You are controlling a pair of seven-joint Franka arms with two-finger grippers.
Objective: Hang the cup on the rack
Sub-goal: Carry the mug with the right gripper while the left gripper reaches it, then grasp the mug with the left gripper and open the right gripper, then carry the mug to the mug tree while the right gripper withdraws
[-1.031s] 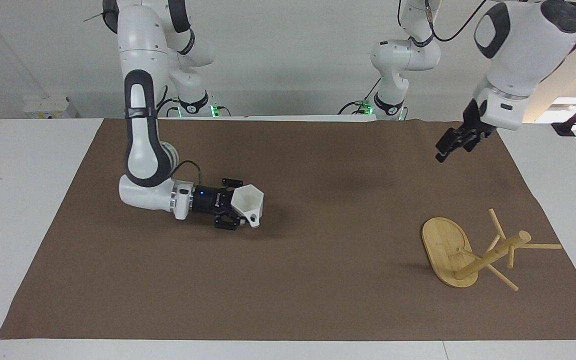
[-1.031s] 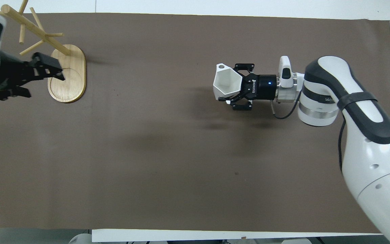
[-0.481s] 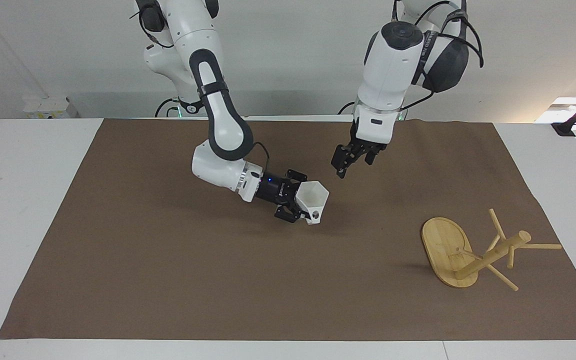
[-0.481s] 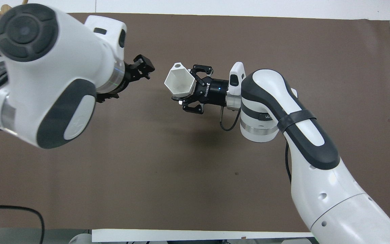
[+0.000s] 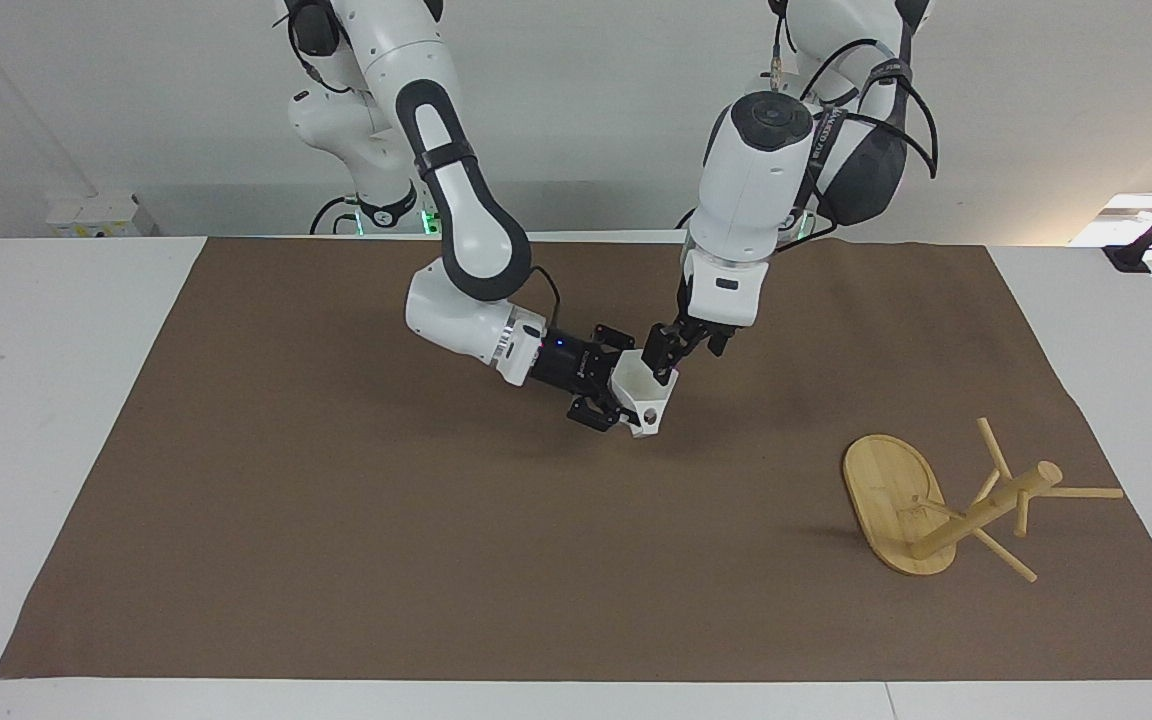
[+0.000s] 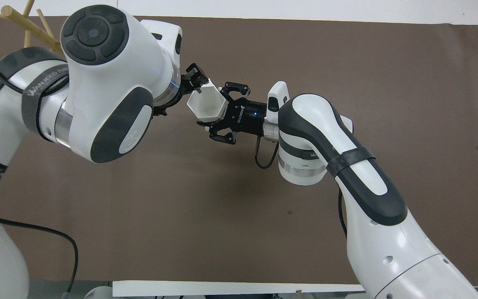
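Observation:
The left gripper grabs the cup by its open rim (image 6: 201,90) next, since my right gripper already covers the cup's base end.
The white faceted cup (image 5: 644,400) is held up over the middle of the brown mat, lying on its side with its mouth toward the left arm's end; in the overhead view the cup (image 6: 206,106) shows its open mouth. My right gripper (image 5: 620,392) is shut on the cup's base end. My left gripper (image 5: 666,358) is open at the cup's upper rim, touching or nearly touching it. It also shows in the overhead view (image 6: 195,81). The bamboo rack (image 5: 891,495) stands on the mat at the left arm's end, apart from both grippers.
The brown mat (image 5: 336,560) covers most of the white table. In the overhead view the left arm hides most of the rack; only its post top and pegs (image 6: 13,17) show at the mat's corner.
My right gripper has carried the cup from the right arm's end to the middle. My left gripper has swung in from over the rack's end and come down to the cup's rim.

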